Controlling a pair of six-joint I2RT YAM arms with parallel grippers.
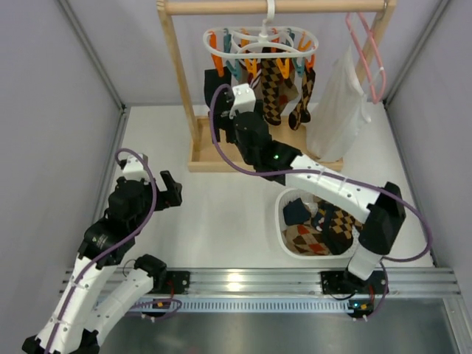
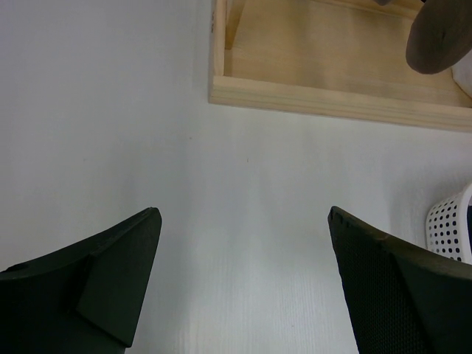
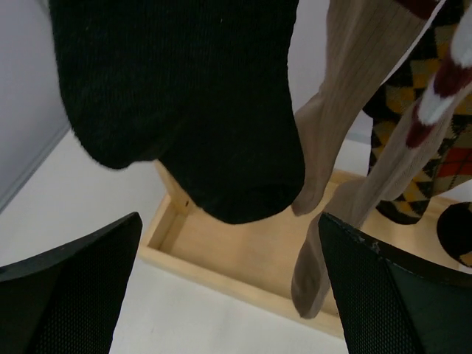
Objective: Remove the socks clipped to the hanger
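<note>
I should next use my right gripper to grab the black sock by its free dangling end (image 3: 231, 178), so its clip stays free for my left gripper to open.
The white oval hanger (image 1: 259, 38) with orange and teal clips hangs from the wooden rack's rail. Clipped socks dangle from it: a black sock (image 1: 213, 82), argyle socks (image 1: 274, 92) and a brown one (image 1: 302, 99). My right gripper (image 1: 228, 103) is open just below the black sock. In the right wrist view the black sock (image 3: 184, 96) hangs above the wide-open gripper (image 3: 228, 228), with a tan sock (image 3: 346, 110) and an argyle sock (image 3: 420, 147) to the right. My left gripper (image 1: 171, 190) is open and empty over the table; it also shows in the left wrist view (image 2: 243, 221).
A white perforated basket (image 1: 282, 221) at front right holds several argyle and dark socks (image 1: 317, 228). The wooden rack (image 1: 177, 66) has a tray base (image 3: 251, 251), also seen in the left wrist view (image 2: 332, 81). A white garment (image 1: 339, 103) hangs on a pink hanger (image 1: 365, 51).
</note>
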